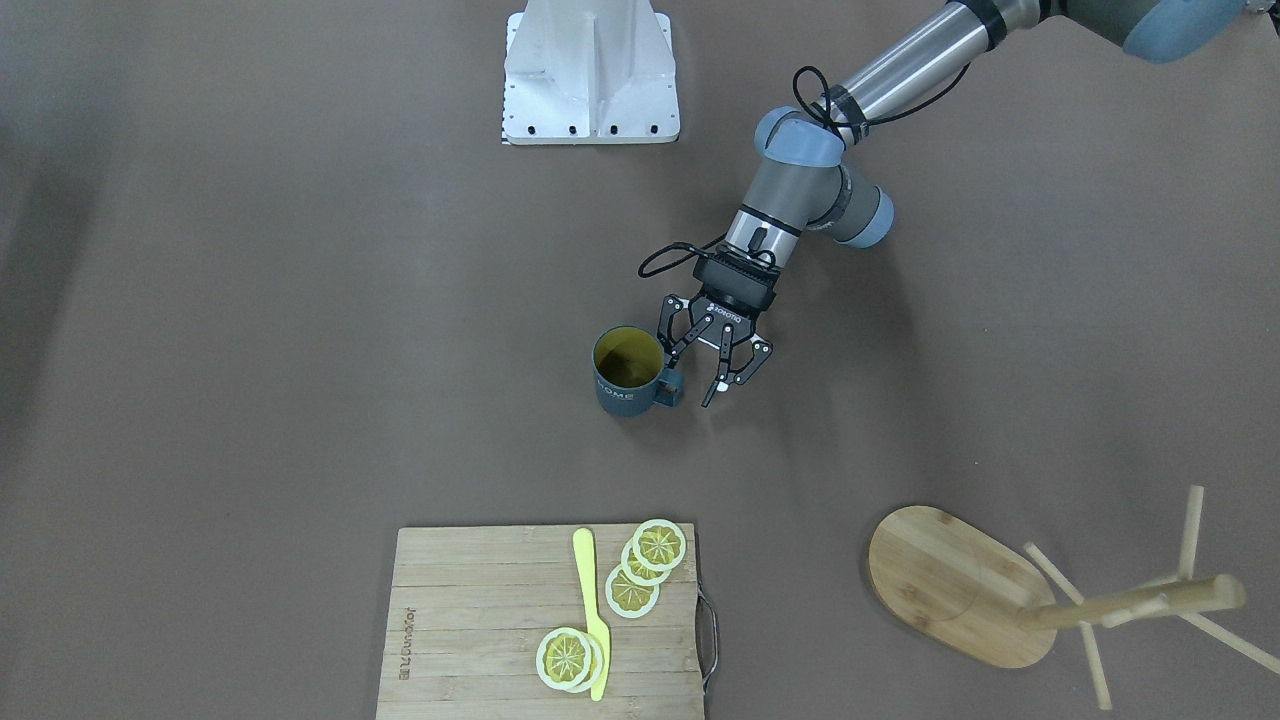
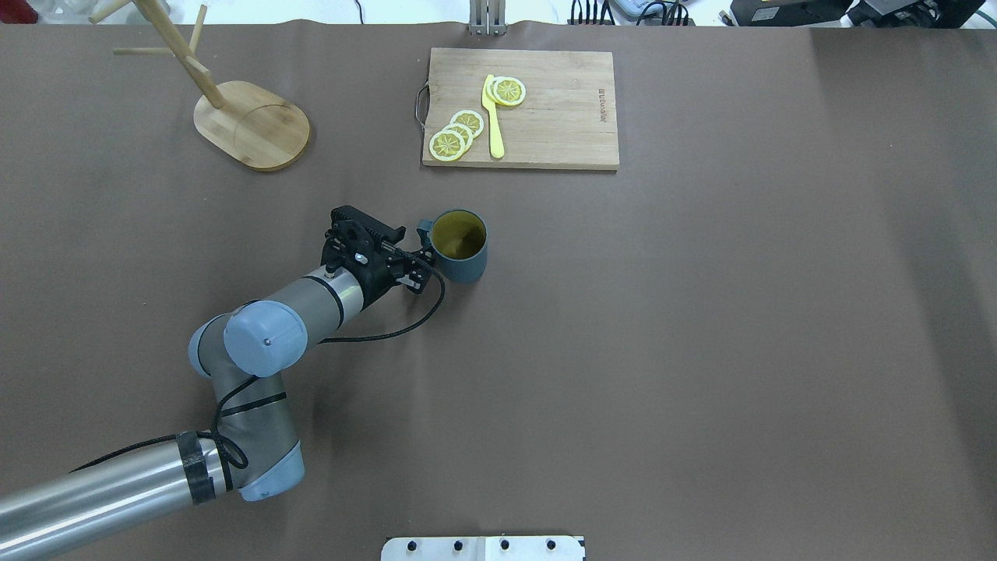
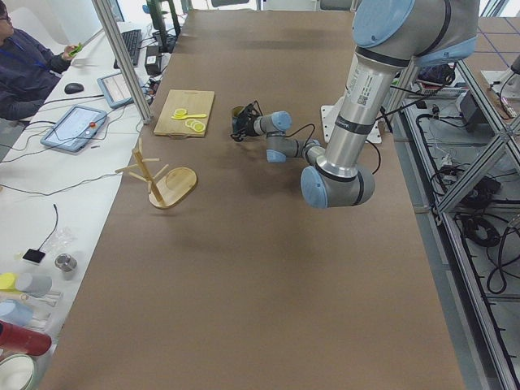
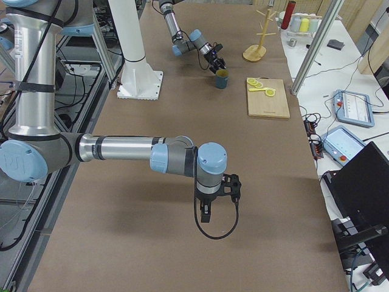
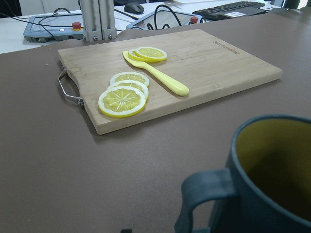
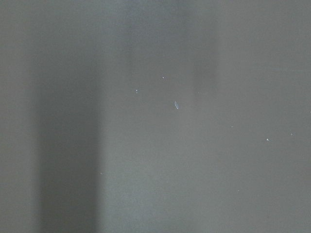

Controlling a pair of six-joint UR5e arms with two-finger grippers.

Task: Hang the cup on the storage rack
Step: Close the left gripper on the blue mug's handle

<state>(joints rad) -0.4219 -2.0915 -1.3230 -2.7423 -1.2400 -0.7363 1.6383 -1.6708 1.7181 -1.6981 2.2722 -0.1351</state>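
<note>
My left gripper grabs the cup by its narrow loop handle (image 1: 673,385) next, since the cup's round body (image 1: 623,397) spans about as wide as the open fingers.
The slate-blue cup (image 1: 618,392) with a yellow-olive inside stands upright mid-table; it also shows in the overhead view (image 2: 466,265) and fills the lower right of the left wrist view (image 5: 272,170). Its loop handle (image 1: 671,388) points at my left gripper (image 1: 692,382), which is open, with one finger on each side of the handle. I cannot tell whether they touch it. The wooden storage rack (image 1: 950,585) stands empty at the far left corner (image 2: 253,125). My right gripper (image 4: 205,214) hangs over bare table far from the cup; I cannot tell whether it is open or shut.
A bamboo cutting board (image 1: 480,620) with lemon slices (image 1: 632,590) and a yellow knife (image 1: 590,600) lies beyond the cup (image 2: 545,117). The robot's white base plate (image 1: 590,75) is at the near edge. The right wrist view shows only table surface.
</note>
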